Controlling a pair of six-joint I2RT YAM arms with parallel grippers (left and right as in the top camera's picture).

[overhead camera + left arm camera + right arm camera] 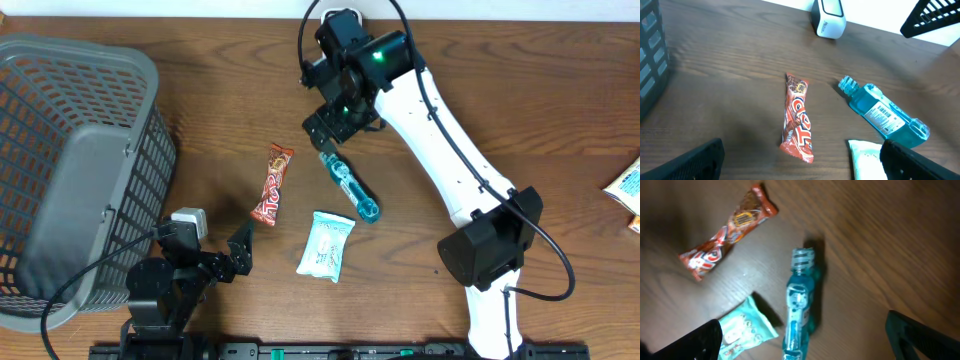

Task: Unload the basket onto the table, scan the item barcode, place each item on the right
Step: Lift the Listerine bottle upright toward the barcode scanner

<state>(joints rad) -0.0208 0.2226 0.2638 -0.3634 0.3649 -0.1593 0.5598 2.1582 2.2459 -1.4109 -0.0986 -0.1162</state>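
Note:
The blue bottle should be grabbed next by its cap end (850,87) with my right gripper, as that leaves the white barcode label (883,114) uncovered to scan.
A blue bottle (350,188) lies on its side mid-table; its white barcode label (883,114) faces up in the left wrist view. My right gripper (335,125) hangs open well above the bottle (801,305), which lies below its spread fingers, untouched. A red candy bar (272,183) lies left of the bottle, and a pale teal packet (326,245) lies in front of it. Near the front edge my left gripper (240,252) stands open and empty, facing the candy bar (797,120). A white and black scanner-like device (829,17) stands at the far edge.
A grey mesh basket (70,170) fills the left side of the table. Another packaged item (625,190) lies at the right edge. The right arm's white link (450,150) crosses the table right of the bottle.

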